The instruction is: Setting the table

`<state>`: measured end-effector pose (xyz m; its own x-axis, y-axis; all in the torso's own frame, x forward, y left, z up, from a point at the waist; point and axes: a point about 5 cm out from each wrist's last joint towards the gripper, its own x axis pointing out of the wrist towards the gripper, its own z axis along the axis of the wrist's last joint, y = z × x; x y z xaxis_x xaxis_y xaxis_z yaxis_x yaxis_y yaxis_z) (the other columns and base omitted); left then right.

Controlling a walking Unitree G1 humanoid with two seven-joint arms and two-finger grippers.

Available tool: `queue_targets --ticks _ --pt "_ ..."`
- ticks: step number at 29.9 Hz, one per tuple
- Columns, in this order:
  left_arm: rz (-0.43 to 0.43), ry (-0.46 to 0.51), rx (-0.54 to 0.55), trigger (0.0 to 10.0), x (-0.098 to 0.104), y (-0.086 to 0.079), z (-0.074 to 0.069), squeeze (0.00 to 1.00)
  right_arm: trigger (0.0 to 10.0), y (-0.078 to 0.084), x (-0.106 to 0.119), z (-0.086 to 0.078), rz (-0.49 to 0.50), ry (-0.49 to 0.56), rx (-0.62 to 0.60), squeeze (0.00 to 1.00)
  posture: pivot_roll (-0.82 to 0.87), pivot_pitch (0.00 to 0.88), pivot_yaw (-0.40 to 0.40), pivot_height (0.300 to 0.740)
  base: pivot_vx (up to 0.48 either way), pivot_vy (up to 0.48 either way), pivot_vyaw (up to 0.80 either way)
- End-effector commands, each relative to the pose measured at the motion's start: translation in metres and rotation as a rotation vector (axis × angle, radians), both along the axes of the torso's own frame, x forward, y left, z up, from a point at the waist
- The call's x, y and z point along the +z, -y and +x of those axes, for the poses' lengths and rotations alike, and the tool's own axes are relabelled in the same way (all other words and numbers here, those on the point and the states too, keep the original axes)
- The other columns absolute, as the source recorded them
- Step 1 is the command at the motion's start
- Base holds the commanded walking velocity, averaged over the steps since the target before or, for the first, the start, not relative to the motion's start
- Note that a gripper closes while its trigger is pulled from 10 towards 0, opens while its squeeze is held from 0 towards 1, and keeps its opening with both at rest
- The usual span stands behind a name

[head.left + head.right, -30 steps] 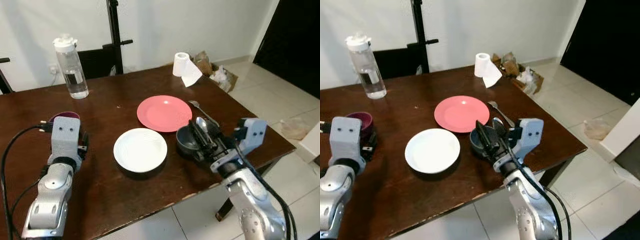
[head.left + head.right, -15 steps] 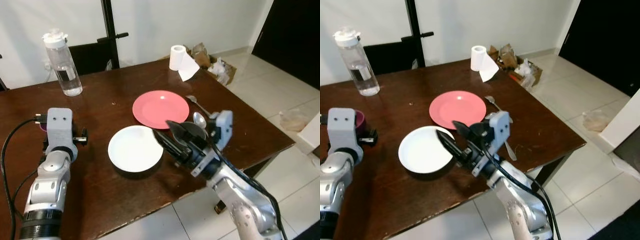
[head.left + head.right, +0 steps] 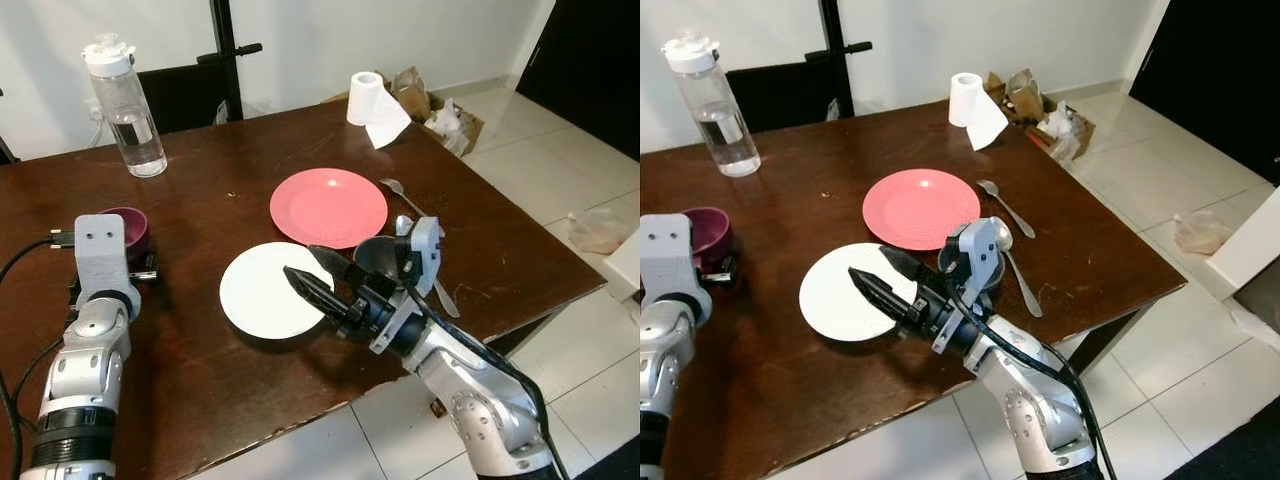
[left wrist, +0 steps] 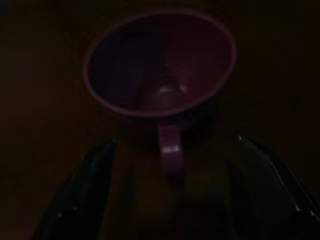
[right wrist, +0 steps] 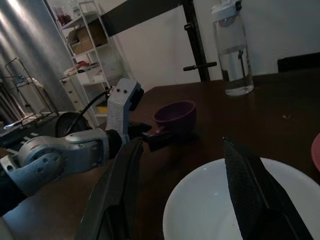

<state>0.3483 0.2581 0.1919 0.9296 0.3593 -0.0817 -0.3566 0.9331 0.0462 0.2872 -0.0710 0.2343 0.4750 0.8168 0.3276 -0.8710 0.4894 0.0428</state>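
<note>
The left gripper grabs the cup by its narrow handle (image 4: 171, 151) next. The cup's round bowl spreads wider than the gap between the gripper's open fingers.
A white plate (image 3: 262, 298) lies at the table's front middle, with a red plate (image 3: 328, 206) just behind it. My right gripper (image 3: 313, 273) hovers open over the white plate's right part, fingers pointing left, nothing between them. A dark bowl (image 3: 381, 257) sits behind that wrist, with a spoon (image 3: 438, 292) and a fork (image 3: 404, 196) to its right. At the left stands a purple cup (image 3: 127, 229). My left gripper (image 4: 170, 200) is open just in front of the cup (image 4: 160, 65), its fingers (image 4: 87, 192) either side of the handle, apart from it.
A water bottle (image 3: 124, 104) stands at the back left and a paper roll (image 3: 370, 104) at the back right. A black stand (image 3: 226, 50) rises behind the table. The table's front edge (image 3: 300, 425) is close; tiled floor lies to the right.
My right gripper has swung left from the dark bowl to above the white plate, still open. The camera shifted a little. The left gripper stays by the purple cup.
</note>
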Motion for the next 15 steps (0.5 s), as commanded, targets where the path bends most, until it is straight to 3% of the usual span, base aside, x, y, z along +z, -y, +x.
queue_targets --ticks 1,6,10,11,12,13,15 --pt "-0.014 -0.033 0.002 10.0 -0.008 -0.006 0.001 0.00 10.0 -0.002 0.000 -0.001 -0.005 -0.005 0.023 0.00 0.12 0.243 0.095 0.740 0.000 0.000 0.00" --pt "-0.001 -0.042 -0.027 10.0 -0.011 -0.007 0.005 0.00 10.0 -0.002 0.000 -0.002 -0.002 -0.005 0.020 0.00 0.12 0.245 0.095 0.740 0.000 0.000 0.00" --pt "0.061 -0.037 -0.074 9.7 -0.010 -0.005 0.008 0.00 10.0 -0.002 0.001 -0.003 0.004 -0.003 0.017 0.00 0.11 0.249 0.101 0.740 0.000 0.000 0.00" --pt "0.095 -0.031 -0.102 8.2 -0.009 -0.004 0.010 0.00 10.0 -0.001 0.001 -0.004 0.008 -0.002 0.013 0.00 0.10 0.249 0.102 0.740 0.000 0.000 0.00" --pt "0.115 -0.026 -0.123 5.3 -0.008 -0.003 0.012 0.00 10.0 -0.001 0.001 -0.004 0.011 -0.003 0.009 0.00 0.10 0.250 0.104 0.740 0.000 0.000 0.00" --pt "0.115 -0.026 -0.123 5.3 -0.008 -0.003 0.012 0.00 10.0 -0.001 0.001 -0.004 0.011 -0.003 0.009 0.00 0.10 0.250 0.104 0.740 0.000 0.000 0.00" --pt "0.123 -0.022 -0.133 3.3 -0.008 -0.002 0.013 0.00 10.0 0.000 0.001 -0.005 0.011 -0.004 0.004 0.00 0.10 0.249 0.104 0.740 0.000 0.000 0.00"
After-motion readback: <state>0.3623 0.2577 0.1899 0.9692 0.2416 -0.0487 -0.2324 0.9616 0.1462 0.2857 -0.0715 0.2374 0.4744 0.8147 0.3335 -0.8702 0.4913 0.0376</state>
